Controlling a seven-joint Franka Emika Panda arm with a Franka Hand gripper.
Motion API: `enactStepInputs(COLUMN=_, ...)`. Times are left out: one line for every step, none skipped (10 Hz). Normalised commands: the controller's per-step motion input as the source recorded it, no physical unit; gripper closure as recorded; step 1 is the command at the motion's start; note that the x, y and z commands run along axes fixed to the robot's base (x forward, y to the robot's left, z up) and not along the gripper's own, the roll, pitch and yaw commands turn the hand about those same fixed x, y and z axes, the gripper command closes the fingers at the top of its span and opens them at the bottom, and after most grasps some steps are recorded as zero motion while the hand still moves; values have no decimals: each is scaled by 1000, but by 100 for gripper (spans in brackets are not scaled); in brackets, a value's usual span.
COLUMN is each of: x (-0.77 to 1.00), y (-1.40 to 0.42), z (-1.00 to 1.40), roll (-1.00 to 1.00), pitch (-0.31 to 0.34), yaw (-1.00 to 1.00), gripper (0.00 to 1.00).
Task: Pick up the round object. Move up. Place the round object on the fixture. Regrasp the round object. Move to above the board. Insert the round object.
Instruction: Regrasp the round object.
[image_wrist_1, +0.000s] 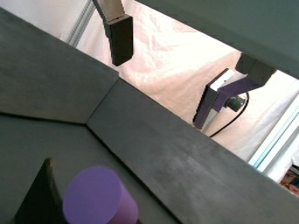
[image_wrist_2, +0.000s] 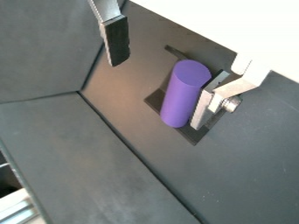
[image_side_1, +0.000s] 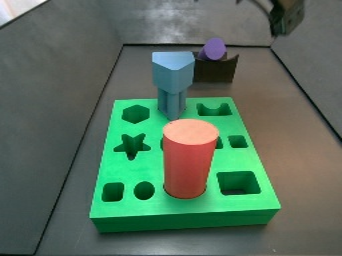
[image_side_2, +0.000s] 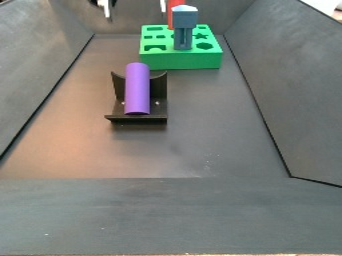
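Next, the gripper reaches the round object and takes hold of its curved side (image_wrist_1: 122, 206), leaving its flat end free to enter the green board.
The round object, a small purple cylinder (image_side_2: 136, 87), lies on its side on the dark fixture (image_side_2: 138, 112), apart from the board. It shows in both wrist views (image_wrist_2: 183, 91) (image_wrist_1: 100, 198) and sits on the fixture (image_side_1: 221, 69) behind the board in a side view (image_side_1: 214, 47). My gripper (image_wrist_2: 162, 77) is open and empty, well above the fixture, and the cylinder shows below, beside one finger (image_wrist_2: 208, 103). It is at the frame's upper edge in both side views (image_side_1: 283, 12) (image_side_2: 104, 6). The green board (image_side_1: 247, 205) lies flat on the floor.
A large red cylinder (image_side_1: 189, 158) and a light-blue pentagonal peg (image_side_1: 170, 78) stand upright in the board. Several cut-outs, such as the star (image_side_1: 131, 146) and the square (image_side_1: 237, 183), are open. Dark sloping walls (image_side_2: 47, 95) enclose the floor.
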Motion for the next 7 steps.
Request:
enactStepInputs(x=57, y=63, z=-1000, roll=91, pitch=-30, yaw=122, gripper=0)
enactStepInputs(x=62, y=62, z=-1000, roll=77, pitch=-45, yaw=114, gripper=0)
enactStepInputs(x=72, y=56, z=-1000, roll=67, pitch=-69, yaw=87, gripper=0)
enactStepInputs(x=82, y=51, z=-1000, roll=65, pitch=-81, yaw=66, gripper=0)
enactStepInputs(x=91, y=45, z=-1000, roll=63, pitch=-86, yaw=38, gripper=0)
enactStepInputs(x=94, y=42, z=-1000, roll=67, pitch=-87, yaw=25, gripper=0)
enactStepInputs(x=106, y=35, z=-1000, roll=65, pitch=-74, yaw=0, gripper=0)
